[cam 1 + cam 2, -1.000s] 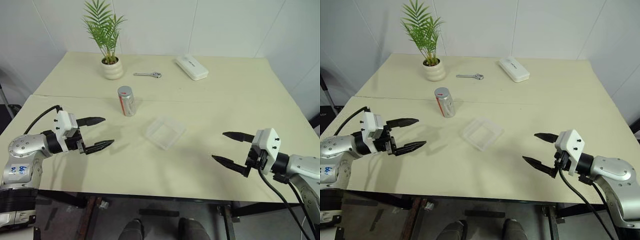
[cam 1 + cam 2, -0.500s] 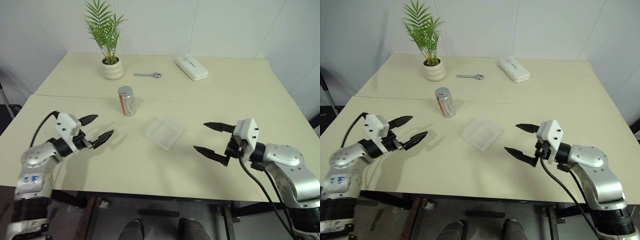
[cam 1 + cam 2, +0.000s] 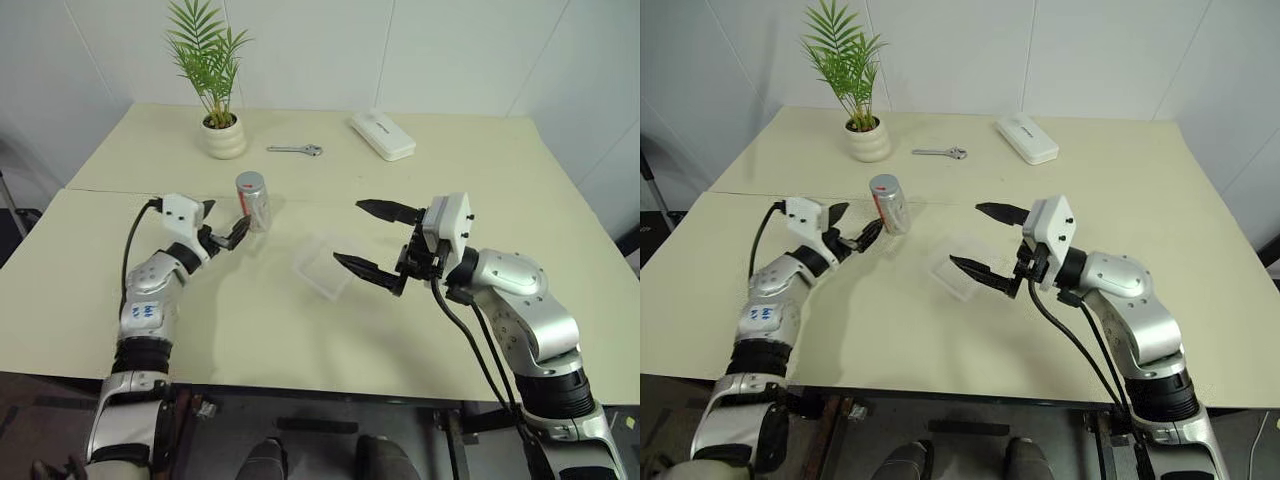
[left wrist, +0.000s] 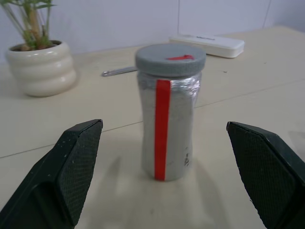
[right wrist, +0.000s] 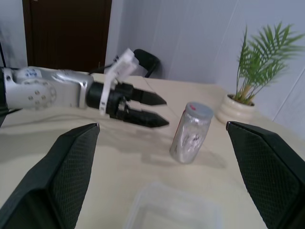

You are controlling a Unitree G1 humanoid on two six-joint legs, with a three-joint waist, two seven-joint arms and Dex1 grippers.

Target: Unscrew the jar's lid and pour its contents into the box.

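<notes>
My left gripper needs to move toward the silvery jar first, because the jar stands beyond its fingers in the left wrist view and they would miss it if they closed now.
The jar stands upright near the table's middle, a silvery cylinder with a red stripe. Its grey lid is on top. The contents are hidden inside. My left gripper is open and level just left of the jar, with its fingers wide apart on either side and not touching it. The box, a clear shallow tray, lies right of the jar. My right gripper hovers open over the box's right edge and points left toward the jar. It is empty.
A white plant pot stands at the back left. A wrench and a long white case lie behind the jar. A seam crosses the table just behind the jar.
My left gripper has swung forward and to the right up to the jar. My right gripper has risen and moved left until it is over the box. Both have stayed open.
</notes>
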